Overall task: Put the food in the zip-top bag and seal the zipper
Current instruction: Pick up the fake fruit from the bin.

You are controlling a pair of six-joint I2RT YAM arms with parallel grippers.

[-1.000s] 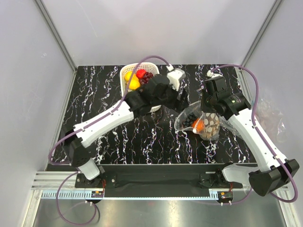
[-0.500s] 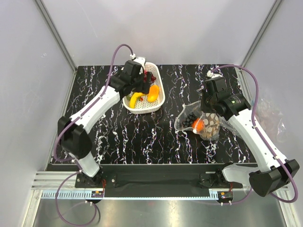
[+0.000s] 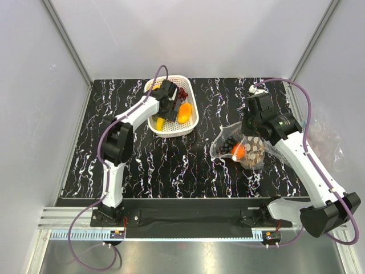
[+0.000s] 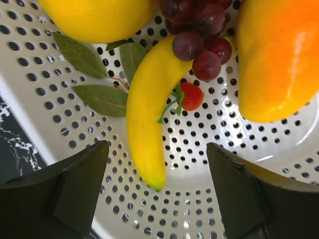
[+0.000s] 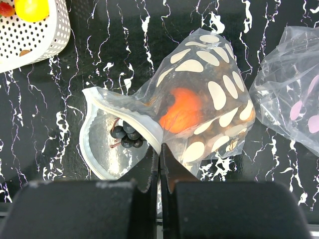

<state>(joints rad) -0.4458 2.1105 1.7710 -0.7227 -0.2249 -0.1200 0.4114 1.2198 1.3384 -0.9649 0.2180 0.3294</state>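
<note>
The left gripper should next grab the banana (image 4: 147, 119) across its width near the banana's tip. The grape-side end then stays free to go into the zip-top bag.
My left gripper (image 4: 157, 162) is open and low inside the white basket (image 3: 194, 117), its jaws either side of the tip of a yellow banana (image 4: 147, 119). Around the banana lie a yellow lemon (image 4: 99, 17), dark purple grapes (image 4: 197, 30), a small red strawberry (image 4: 191, 96) and an orange fruit (image 4: 279, 59). My right gripper (image 5: 160, 149) is shut on the rim of the zip-top bag (image 5: 209, 99), holding its mouth open. In the bag are an orange (image 5: 182, 109) and dark grapes (image 5: 127, 137). The bag (image 3: 242, 149) sits right of centre in the top view.
A second clear plastic bag (image 5: 294, 104) lies right of the held bag, at the table's right edge (image 3: 325, 140). The basket's perforated wall (image 5: 30, 40) shows at the upper left of the right wrist view. Grey walls close in the table on three sides.
My left arm has swung left from beside the bag to the basket and lowered its open gripper into it. The right gripper and the bag have not moved.
</note>
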